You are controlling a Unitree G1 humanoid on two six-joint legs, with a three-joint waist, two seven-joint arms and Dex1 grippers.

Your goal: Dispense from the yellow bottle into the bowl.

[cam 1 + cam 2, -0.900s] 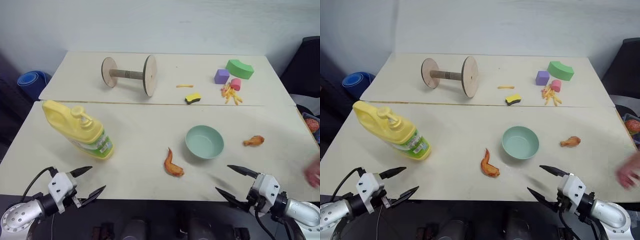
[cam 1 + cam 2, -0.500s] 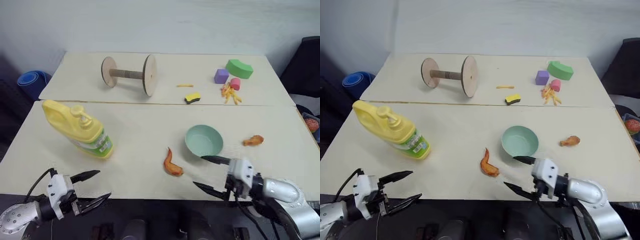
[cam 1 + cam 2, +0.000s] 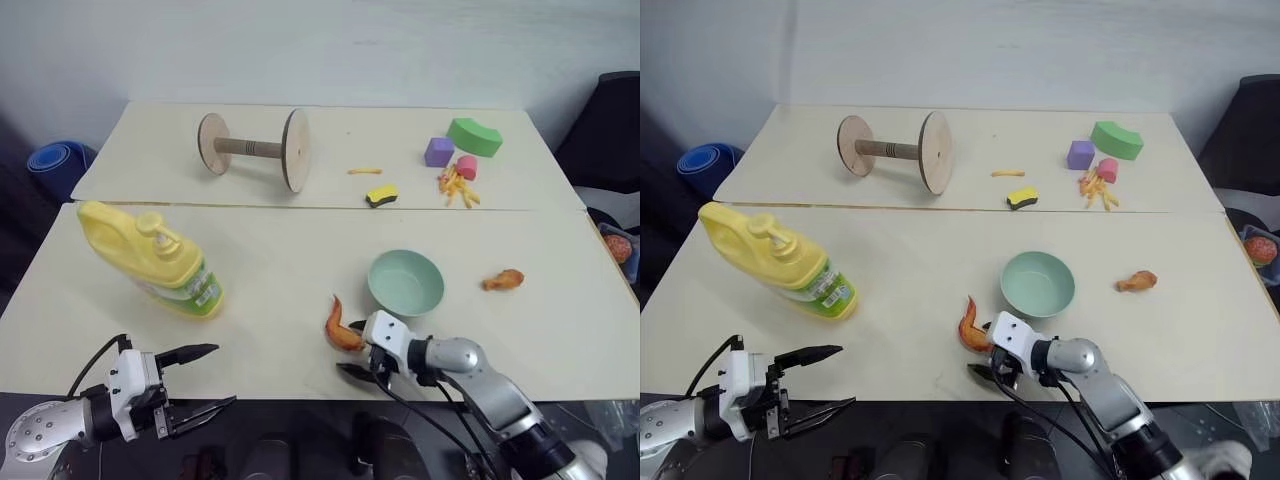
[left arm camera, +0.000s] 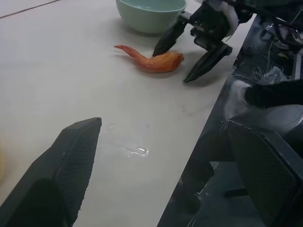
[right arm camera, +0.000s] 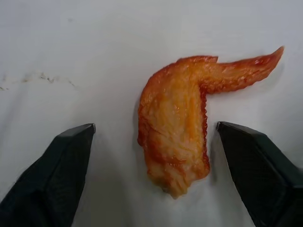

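Observation:
The chicken wing is between my right gripper's open fingers, so my right gripper needs to grab the wing next and move it to the right; it's too early to grab the bowl by its rim (image 3: pixel 405 314).
The yellow bottle (image 3: pixel 150 258), with a pump top and a green label, sits on the left part of the table. The mint-green bowl (image 3: pixel 405 283) rests right of centre and holds nothing I can see. My right gripper (image 3: pixel 350 352) is low at the table's front edge, just in front of the bowl. It is open, with its fingers (image 5: pixel 61 175) on either side of an orange chicken wing (image 5: pixel 177 137), not touching it. My left gripper (image 3: pixel 222 376) hangs open past the front edge, nearer than the bottle and clear of it.
A wooden spool (image 3: pixel 250 148) stands at the back left. A yellow-and-black sponge (image 3: pixel 381 195), a purple block (image 3: pixel 438 151), a green block (image 3: pixel 475 136) and toy fries (image 3: pixel 458 187) lie at the back right. A drumstick (image 3: pixel 502 281) lies right of the bowl.
My right arm has swung left from the front right corner to the chicken wing. A person's hand at the right edge is gone. My left gripper barely moved.

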